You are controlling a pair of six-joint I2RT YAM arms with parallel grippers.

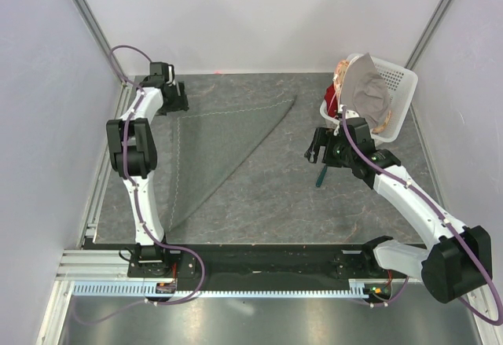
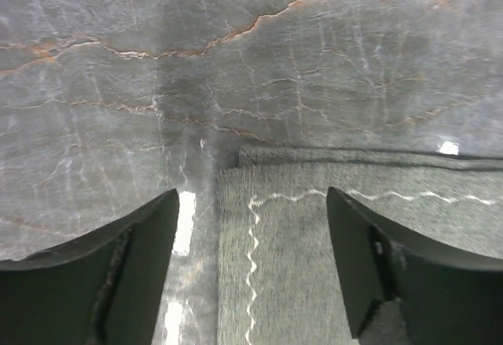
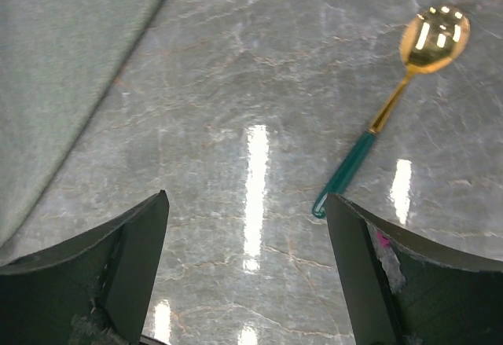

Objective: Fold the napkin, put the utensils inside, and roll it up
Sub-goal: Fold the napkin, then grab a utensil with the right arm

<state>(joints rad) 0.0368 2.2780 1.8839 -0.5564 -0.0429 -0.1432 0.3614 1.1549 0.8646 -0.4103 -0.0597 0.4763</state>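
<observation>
The robot's right gripper will take hold of the spoon by its teal handle next, to lay the spoon flat along the napkin's folded edge.
The dark grey-green napkin lies folded into a triangle on the table, its square corner at the far left. My left gripper is open over that corner; in the left wrist view the hemmed corner lies between the open fingers. My right gripper is open and empty, right of the napkin. The spoon, with a gold bowl and a teal handle, lies on the table just ahead and to the right of its fingers. In the top view only the handle's end shows below the gripper. The napkin's folded edge fills the right wrist view's upper left.
A white basket with a paler grey-beige cloth and red items stands at the far right corner. Grey walls close in the table on three sides. Both arm bases sit on the black rail at the near edge.
</observation>
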